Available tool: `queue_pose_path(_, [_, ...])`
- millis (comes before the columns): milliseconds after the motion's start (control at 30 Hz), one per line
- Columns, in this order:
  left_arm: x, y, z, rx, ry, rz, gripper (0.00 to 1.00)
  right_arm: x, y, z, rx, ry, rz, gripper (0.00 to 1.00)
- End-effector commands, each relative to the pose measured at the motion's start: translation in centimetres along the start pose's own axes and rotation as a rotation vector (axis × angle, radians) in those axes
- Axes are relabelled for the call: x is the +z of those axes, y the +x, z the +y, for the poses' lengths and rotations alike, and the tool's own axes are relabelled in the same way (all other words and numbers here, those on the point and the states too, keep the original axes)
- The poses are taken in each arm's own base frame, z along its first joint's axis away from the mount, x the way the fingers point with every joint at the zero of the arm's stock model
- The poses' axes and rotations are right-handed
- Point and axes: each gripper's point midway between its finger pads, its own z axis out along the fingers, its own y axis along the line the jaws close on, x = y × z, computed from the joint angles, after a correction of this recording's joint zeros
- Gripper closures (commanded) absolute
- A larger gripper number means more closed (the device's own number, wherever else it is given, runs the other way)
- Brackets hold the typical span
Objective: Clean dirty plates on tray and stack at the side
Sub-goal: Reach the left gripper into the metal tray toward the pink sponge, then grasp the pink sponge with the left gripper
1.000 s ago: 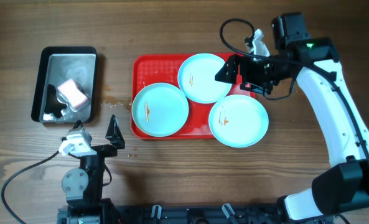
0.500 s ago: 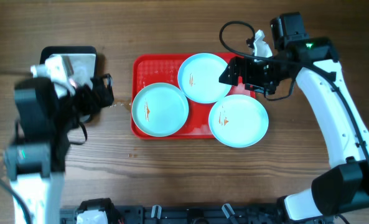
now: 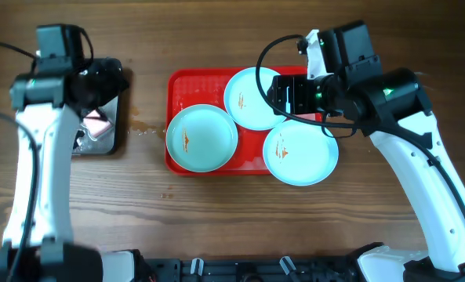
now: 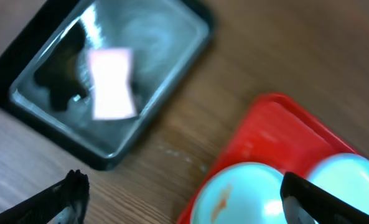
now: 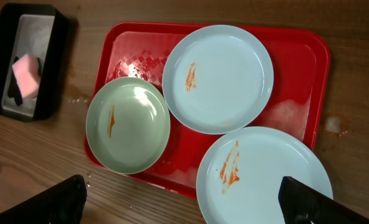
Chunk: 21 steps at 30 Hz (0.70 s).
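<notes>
I need to grab the pink sponge from above next, by its exposed pink part [image 3: 97, 124] [image 4: 112, 84], with my left gripper. The opposite side then stays free to scrub plates.
Three pale turquoise plates lie on the red tray [image 3: 179, 86], each with an orange smear: one at the left [image 3: 201, 137], one at the back [image 3: 257, 97], one at the right [image 3: 300, 151] overhanging the tray's edge. My right gripper [image 3: 283, 94] is open and empty above the back plate. Its view shows the left plate [image 5: 128, 124], back plate [image 5: 218, 78], right plate [image 5: 265, 174] and tray [image 5: 122, 43] below the open jaws [image 5: 184, 202]. My left gripper [image 3: 108, 78] is open and empty above the tin. Its view shows the jaws [image 4: 184, 199], the tray [image 4: 265, 137] and the left plate [image 4: 240, 193].
A black-rimmed metal tin [image 3: 114, 133] stands left of the tray, holding a pink sponge [image 3: 99, 121] and soapy foam with a dark gap in it. It also shows in the left wrist view [image 4: 22, 93] with the sponge [image 4: 112, 84]. Bare wooden table lies in front of the tray.
My left arm has risen from the table's front edge and swung to the back left, over the tin. My right gripper has risen over the tray. The plates have not moved.
</notes>
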Motion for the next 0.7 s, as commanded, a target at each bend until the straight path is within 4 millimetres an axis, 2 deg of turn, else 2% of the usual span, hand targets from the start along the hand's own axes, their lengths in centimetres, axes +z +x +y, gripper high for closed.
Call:
queue_pose_path(0, [5.4, -0.2, 2.4, -0.146, -0.201, 0.027, 0.00, -0.3, 0.0, 0.6, -0.003, -0.023, 0.003, 0.00])
queue_pose_path(67, [8.2, 0.1, 3.0, -0.175, -0.249, 0.064, 0.00, -0.3, 0.1, 0.5, -0.002, -0.021, 0.010, 0.00])
queue_pose_path(133, [10.0, 0.5, 4.2, -0.213, -0.300, 0.092, 0.00, -0.3, 0.1, 0.5, -0.001, -0.020, 0.011, 0.00])
queue_pose_path(300, [13.0, -0.1, 6.6, -0.234, -0.324, 0.111, 0.00, -0.3, 0.1, 0.5, -0.001, -0.021, 0.009, 0.00])
queue_pose_path(433, [15.8, 0.2, 6.5, -0.163, -0.291, 0.114, 0.01, -0.3, 0.1, 0.5, -0.002, -0.021, 0.008, 0.00])
queue_pose_path(533, [17.9, 0.5, 6.7, -0.123, -0.289, 0.130, 0.07, -0.2, -0.1, 0.6, -0.003, -0.023, 0.003, 0.00])
queue_pose_path(667, [19.6, 0.9, 7.3, -0.132, -0.302, 0.144, 0.11, -0.2, 0.0, 0.5, -0.002, -0.022, 0.004, 0.00])
